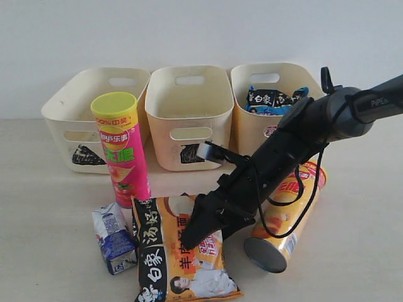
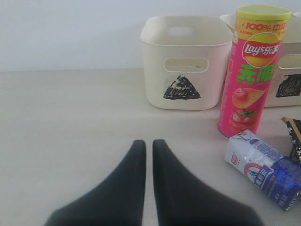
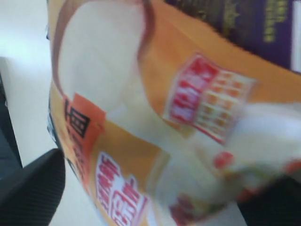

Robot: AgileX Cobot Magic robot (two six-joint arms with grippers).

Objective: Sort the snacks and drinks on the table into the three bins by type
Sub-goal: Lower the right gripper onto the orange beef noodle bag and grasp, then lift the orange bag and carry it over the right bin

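Observation:
My right gripper will next pick up the orange noodle packet by its middle (image 1: pixel 203 244), so that it can go in the bin with the blue noodle packet (image 1: pixel 272 100).
The orange noodle packet (image 1: pixel 182 255) lies flat at the front of the table. My right gripper (image 1: pixel 200 229) is down on its upper part, open, with a finger on either side; in the right wrist view the packet (image 3: pixel 155 103) fills the frame between the spread fingers (image 3: pixel 30 186). The pink chip tube (image 1: pixel 123 151) with the yellow lid stands upright behind the small drink carton (image 1: pixel 114 239). The orange-yellow tube (image 1: pixel 286 217) lies on its side under the right arm. The blue noodle packet (image 1: pixel 272 100) sits in the right bin (image 1: pixel 252 129). My left gripper (image 2: pixel 148 143) hovers shut over bare table, left of the carton (image 2: pixel 263 167) and the pink tube (image 2: pixel 254 70).
The left bin (image 1: pixel 63 126) and the middle bin (image 1: pixel 160 126) stand in a row at the back against the wall, each with a dark scribbled mark on its front. The right arm's cable hangs over the lying tube. A corner of the orange packet (image 2: pixel 294 136) shows in the left wrist view.

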